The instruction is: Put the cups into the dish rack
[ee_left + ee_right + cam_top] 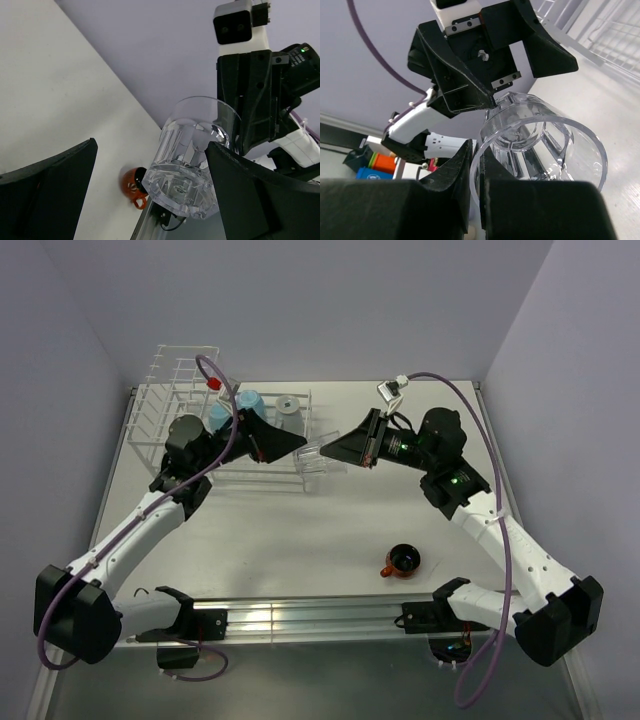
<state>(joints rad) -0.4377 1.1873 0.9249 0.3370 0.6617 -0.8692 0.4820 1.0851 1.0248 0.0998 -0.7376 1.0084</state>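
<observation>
I should next grab the clear glass tumbler with my left gripper by its thick base (305,459), so the tumbler's rim stays free to go rim-down into the rack (180,400).
My right gripper (338,450) (476,162) is shut on the rim of the clear glass tumbler (315,461) (547,135) and holds it on its side, above the table by the dish rack's (180,400) near right end. My left gripper (288,444) (150,146) is open with its jaws not yet round the tumbler's (182,167) thick base. Two light blue mugs (247,402) and a grey-blue mug (288,408) sit in the rack's low tray. The orange-red cup (404,561) (131,182) stands on the table near the front right.
The rack's tall upright grid (165,380) is at the back left, and the rack's wires (615,35) also show in the right wrist view. A metal rail (300,615) runs along the table's near edge. Walls close the table on the left, back and right.
</observation>
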